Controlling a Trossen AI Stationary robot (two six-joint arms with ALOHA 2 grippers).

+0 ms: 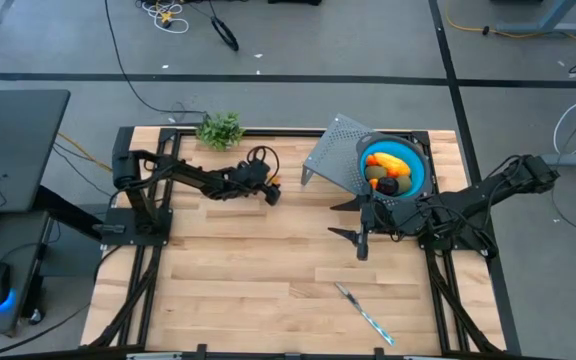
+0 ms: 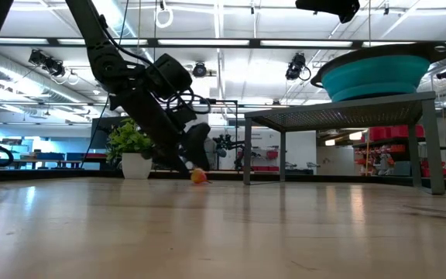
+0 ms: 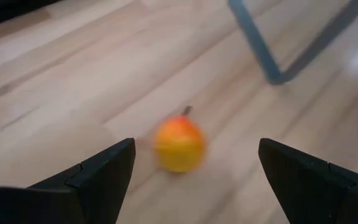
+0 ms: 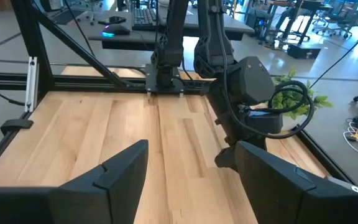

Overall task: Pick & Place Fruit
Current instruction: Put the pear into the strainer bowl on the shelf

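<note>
My left gripper grabs the small orange-yellow fruit by its rounded sides next, to get it into the blue bowl (image 1: 417, 160).
A small orange-yellow fruit (image 3: 179, 144) lies on the wooden table, left of the stand; it also shows in the high view (image 1: 277, 181) and the low view (image 2: 198, 177). My left gripper (image 3: 196, 149) is low over the table and open, one finger on either side of this fruit, touching nothing. More fruit (image 1: 386, 172), orange, yellow, dark purple and green, lies in a blue bowl (image 1: 417, 160) on a grey perforated stand (image 1: 333, 150). My right gripper (image 1: 343, 219) hangs open in the air in front of the stand, holding nothing.
A leafy green sprig in a white pot (image 1: 220, 130) stands at the table's far edge. A slim knife with a blue handle (image 1: 366, 312) lies near the front edge. The stand's legs (image 2: 246, 147) reach down to the table beside the fruit. Bare wood lies in the middle.
</note>
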